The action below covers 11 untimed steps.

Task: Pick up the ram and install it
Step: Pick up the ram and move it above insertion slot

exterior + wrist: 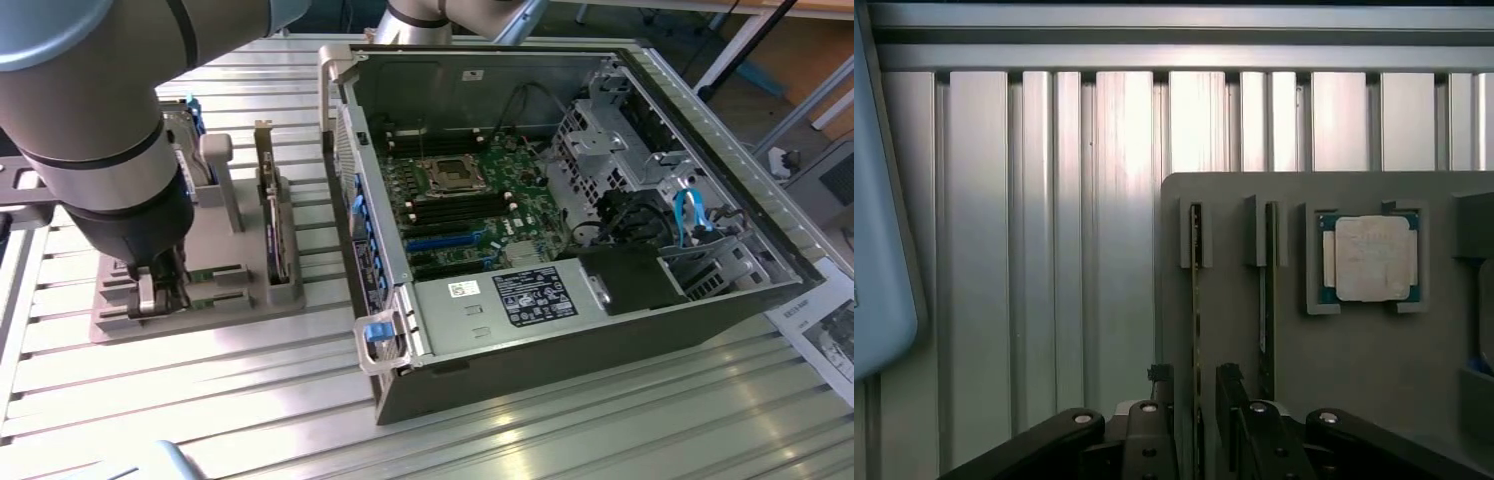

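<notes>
The ram is held at both ends by the grey holder posts, so I next need to grab it with my gripper by its bare middle between the posts.
The ram stands on edge in a slot of the grey holder block, seen as a thin dark-green strip. My gripper is open, with one black finger on each side of the ram's near end and a small gap to it. In the exterior view the gripper hangs low over the holder block at that view's left. The open computer case lies to the right, its green motherboard with dark memory slots exposed.
A second thin board stands in the slot beside the ram. A square silver processor chip lies in its pocket. An upright dark card rises from the holder near the case. A pale blue object lies on the ribbed metal table.
</notes>
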### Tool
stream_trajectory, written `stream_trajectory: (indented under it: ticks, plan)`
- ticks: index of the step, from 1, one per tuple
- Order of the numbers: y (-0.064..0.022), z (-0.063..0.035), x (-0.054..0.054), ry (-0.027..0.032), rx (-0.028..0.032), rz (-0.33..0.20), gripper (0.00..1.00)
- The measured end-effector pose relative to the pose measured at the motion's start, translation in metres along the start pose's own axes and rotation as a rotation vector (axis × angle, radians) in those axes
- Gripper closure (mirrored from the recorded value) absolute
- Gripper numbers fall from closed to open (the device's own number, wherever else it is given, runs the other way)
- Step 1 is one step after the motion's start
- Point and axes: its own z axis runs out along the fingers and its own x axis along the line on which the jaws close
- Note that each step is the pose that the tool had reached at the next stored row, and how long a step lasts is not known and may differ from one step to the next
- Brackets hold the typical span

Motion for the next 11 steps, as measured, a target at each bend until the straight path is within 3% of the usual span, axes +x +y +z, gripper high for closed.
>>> stream_trajectory:
  ticks: [5, 11]
  plan:
    - [-0.0004, 0.0099, -0.0003, 0.0, 0.0, 0.0, 0.69]
    - [-0.0005, 0.0122, -0.0003, 0.0001, -0.0001, 0.0, 0.69]
